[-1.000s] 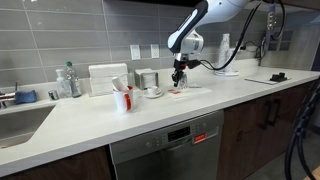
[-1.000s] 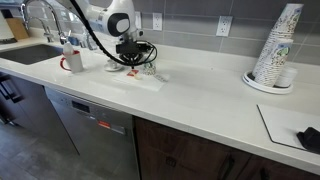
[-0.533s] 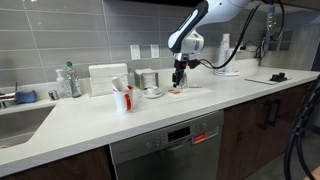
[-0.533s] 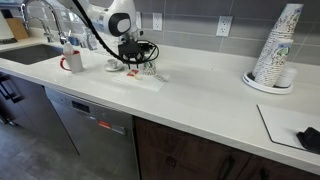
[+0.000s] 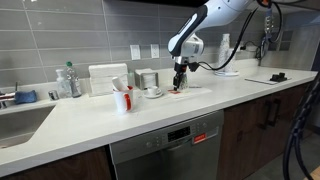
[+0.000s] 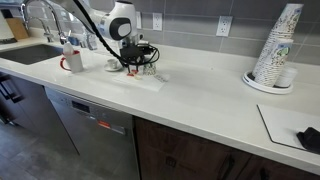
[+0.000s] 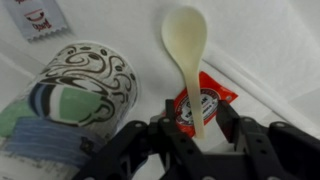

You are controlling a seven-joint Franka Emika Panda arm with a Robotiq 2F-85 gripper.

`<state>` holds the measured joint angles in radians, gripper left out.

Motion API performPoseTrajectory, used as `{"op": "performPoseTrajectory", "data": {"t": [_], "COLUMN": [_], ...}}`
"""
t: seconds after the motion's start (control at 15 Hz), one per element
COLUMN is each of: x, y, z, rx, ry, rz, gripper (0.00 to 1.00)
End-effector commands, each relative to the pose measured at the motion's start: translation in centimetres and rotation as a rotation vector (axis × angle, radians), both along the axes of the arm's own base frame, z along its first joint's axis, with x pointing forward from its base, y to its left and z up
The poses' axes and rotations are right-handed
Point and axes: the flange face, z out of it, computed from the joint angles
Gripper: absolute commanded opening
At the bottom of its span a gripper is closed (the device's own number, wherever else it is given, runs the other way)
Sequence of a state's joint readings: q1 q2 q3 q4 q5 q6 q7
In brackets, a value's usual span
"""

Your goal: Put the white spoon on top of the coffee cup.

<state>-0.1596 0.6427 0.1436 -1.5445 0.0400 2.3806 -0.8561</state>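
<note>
The white spoon [image 7: 187, 45] needs its bowl free to rest on top of the coffee cup, so next my gripper will grab it by its handle.
In the wrist view the white spoon [image 7: 187, 45] lies on the counter, its handle crossing a red packet [image 7: 212, 98]. My gripper [image 7: 197, 128] is open and low over the counter. One finger is on each side of the spoon's handle, with a gap to both. The coffee cup [image 7: 85, 85], pale with dark swirls and a bluish-teal mark, stands close on the left of the gripper. In both exterior views the gripper [image 5: 179, 85] [image 6: 136, 68] points down at the counter. The cup stands beside the gripper there, and the pale spoon shows near the red packet under the fingers.
A red-and-white mug [image 5: 122, 99] [image 6: 72, 62] stands on the counter towards the sink [image 5: 15, 125]. A tall stack of paper cups [image 6: 277, 45] stands on a plate further along. A second sachet [image 7: 38, 18] lies past the cup. A black object [image 6: 308, 138] lies on a board near the counter's end.
</note>
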Motion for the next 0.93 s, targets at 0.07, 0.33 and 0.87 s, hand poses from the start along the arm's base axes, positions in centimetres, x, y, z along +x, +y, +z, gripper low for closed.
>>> {"op": "performPoseTrajectory", "data": {"t": [0.07, 0.33, 0.87], "x": [-0.05, -0.08, -0.26], "y": [-0.43, -0.57, -0.72], "z": [-1.33, -1.80, -1.33], "rx": [0.020, 0.020, 0.022], "ry": [0.025, 0.031, 0.044], "rz": [0.046, 0.057, 0.057], "gripper": [0.47, 0.43, 0.03]}}
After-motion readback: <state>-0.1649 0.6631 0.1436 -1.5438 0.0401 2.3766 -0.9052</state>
